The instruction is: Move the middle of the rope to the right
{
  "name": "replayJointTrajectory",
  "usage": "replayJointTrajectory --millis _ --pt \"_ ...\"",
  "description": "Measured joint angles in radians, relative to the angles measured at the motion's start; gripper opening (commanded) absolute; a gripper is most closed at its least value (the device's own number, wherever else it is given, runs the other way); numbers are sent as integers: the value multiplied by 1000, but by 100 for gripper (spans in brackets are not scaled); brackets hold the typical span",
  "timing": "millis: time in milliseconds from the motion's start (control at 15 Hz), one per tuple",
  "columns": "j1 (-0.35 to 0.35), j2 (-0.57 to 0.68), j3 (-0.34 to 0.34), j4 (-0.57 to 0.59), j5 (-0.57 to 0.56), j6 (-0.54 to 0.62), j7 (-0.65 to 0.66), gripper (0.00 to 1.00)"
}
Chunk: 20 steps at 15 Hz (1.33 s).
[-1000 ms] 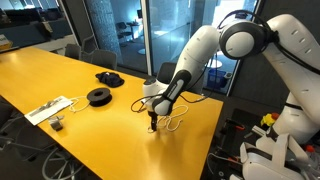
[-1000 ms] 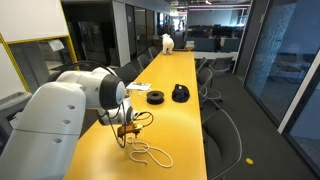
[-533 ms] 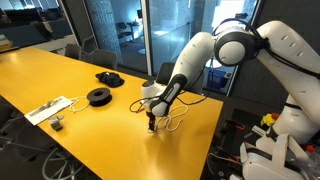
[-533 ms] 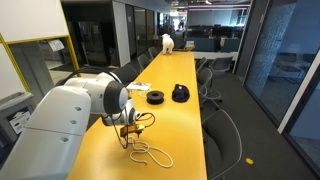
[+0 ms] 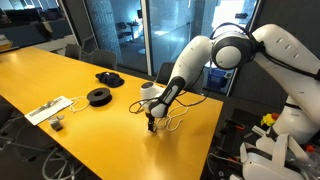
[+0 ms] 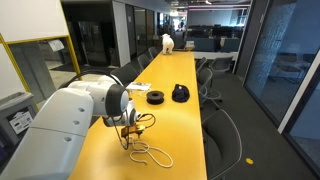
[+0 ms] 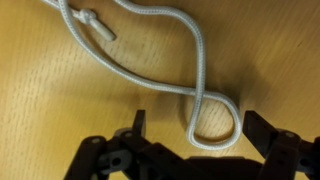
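The loop reaches past my fingers between them, down at the table beside it, so it is time to close on the rope's loop (image 5: pixel 152 129) (image 7: pixel 211 123) now.
The rope (image 7: pixel 200 70) is a thin white cord lying in loose loops on the yellow table; in the wrist view a small loop of it (image 7: pixel 215 130) sits between the two black fingers and a knotted end lies at the top left. My gripper (image 7: pixel 195 125) is open, its fingers on either side of the loop, low over the table. In both exterior views the gripper (image 5: pixel 151 124) (image 6: pixel 127 136) points down at the table's near end, with the rope's loops (image 6: pixel 152 154) (image 5: pixel 170 120) trailing beside it.
A black round spool lies further along the table (image 5: pixel 60 80), also seen in an exterior view (image 6: pixel 155 97) (image 6: pixel 180 94). A flat white card with small grey pieces (image 5: pixel 48 110) lies near the table's edge. Chairs stand along the sides.
The arm's upper links shifted slightly; the gripper stays at the same spot over the rope.
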<state>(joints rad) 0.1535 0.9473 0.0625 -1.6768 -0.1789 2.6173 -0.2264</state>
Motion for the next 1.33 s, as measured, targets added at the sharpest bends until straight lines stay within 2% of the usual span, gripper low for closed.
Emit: replayJointTrajectory --millis 333,400,467,533,1067,1133,1333 --pt "-1 1 0 7 0 -3 0 99" --pt "-2 1 0 8 0 -3 0 74" --pt "-2 1 -1 8 0 -3 0 74" --pt "-2 1 -1 8 0 -3 0 68" --pt "-2 1 -4 9 0 -3 0 6" --pt "-2 1 -5 9 0 -3 0 1" --pt "-2 1 -6 9 0 -3 3 0"
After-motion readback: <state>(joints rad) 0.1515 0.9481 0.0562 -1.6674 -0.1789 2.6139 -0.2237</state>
